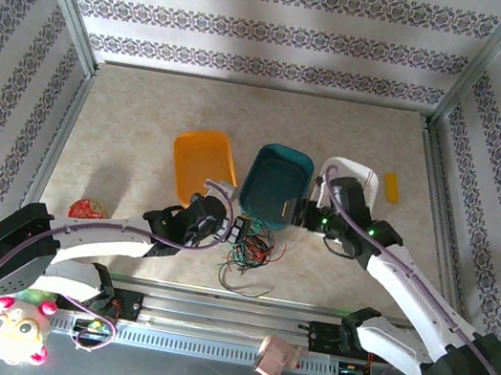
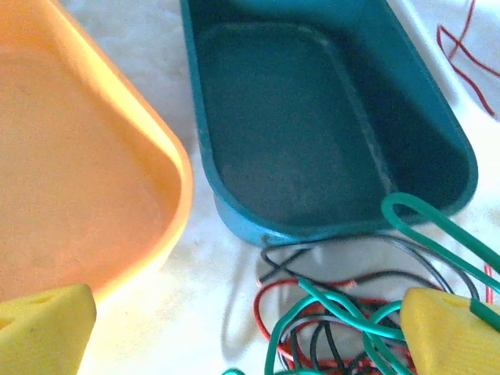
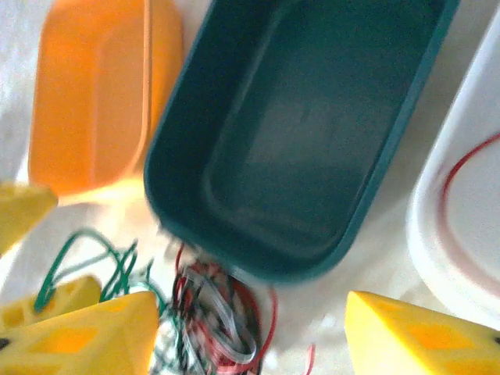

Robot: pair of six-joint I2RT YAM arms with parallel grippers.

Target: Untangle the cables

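My right gripper reaches the red cable next and picks up its loose end outside the tangle (image 3: 312,350) to draw it free into the white tray.
The cables (image 1: 252,251) lie in a red, green and black tangle on the table, just in front of the teal tray (image 1: 275,184). My left gripper (image 1: 240,229) stands open at the tangle's left edge. In the left wrist view its yellow fingertips (image 2: 44,328) straddle the cables (image 2: 336,320), and a green loop (image 2: 437,226) lies over the right one. My right gripper (image 1: 297,213) hovers open near the teal tray's front corner, over the blurred cables (image 3: 223,312), with nothing gripped between its fingers (image 3: 86,336). A single red cable (image 3: 469,168) lies in the white tray (image 3: 437,234).
An orange tray (image 1: 204,162) sits left of the teal one, and a white tray (image 1: 346,170) lies partly under the right arm. A yellow piece (image 1: 392,187) lies at the far right and a small red item (image 1: 86,209) at the left. Metal frame posts border the table.
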